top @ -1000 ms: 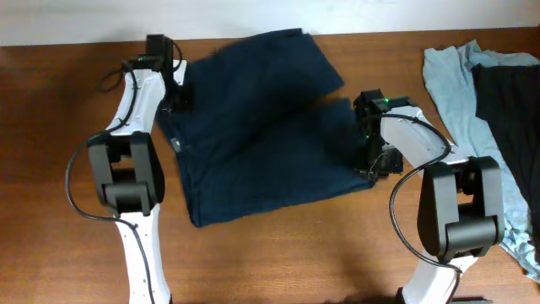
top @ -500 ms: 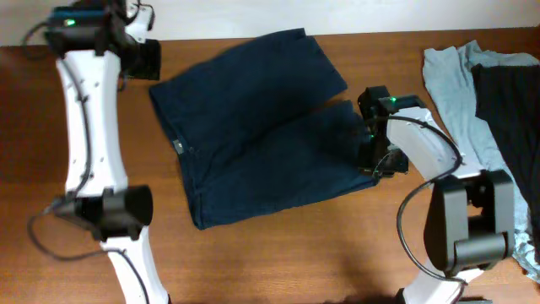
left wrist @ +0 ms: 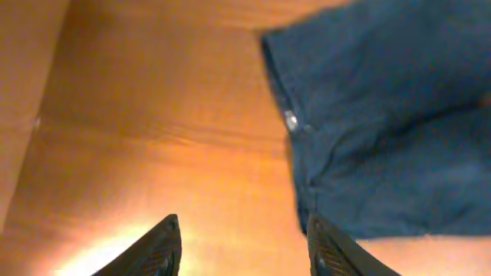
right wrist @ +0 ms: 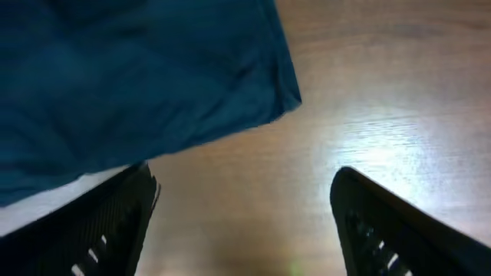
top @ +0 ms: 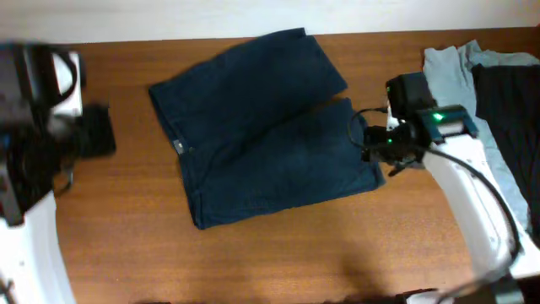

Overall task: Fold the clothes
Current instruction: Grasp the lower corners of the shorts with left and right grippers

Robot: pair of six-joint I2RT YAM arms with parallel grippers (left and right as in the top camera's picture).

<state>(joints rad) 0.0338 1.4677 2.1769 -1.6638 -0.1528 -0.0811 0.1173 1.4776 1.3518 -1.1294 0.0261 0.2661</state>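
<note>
My left gripper grabs the near corner of the garment on its side next, to fold the near edge of the dark navy garment over its far part.
A dark navy garment lies folded and flat on the wooden table; it also fills the upper right of the left wrist view and the upper left of the right wrist view. My left gripper hangs blurred over bare table left of the garment. In its own view the left gripper is open, with only wood between the fingers. My right gripper sits at the garment's right edge. The right gripper stands open above bare table, just off the cloth's corner.
A pale grey-blue garment and a black garment lie heaped at the table's right end. The table's back edge meets a white wall. The left arm's body looms large at the left.
The left arm has risen and swung left, away from the garment's top-left corner. The right gripper has opened, let go of the garment's right edge and drawn slightly right.
</note>
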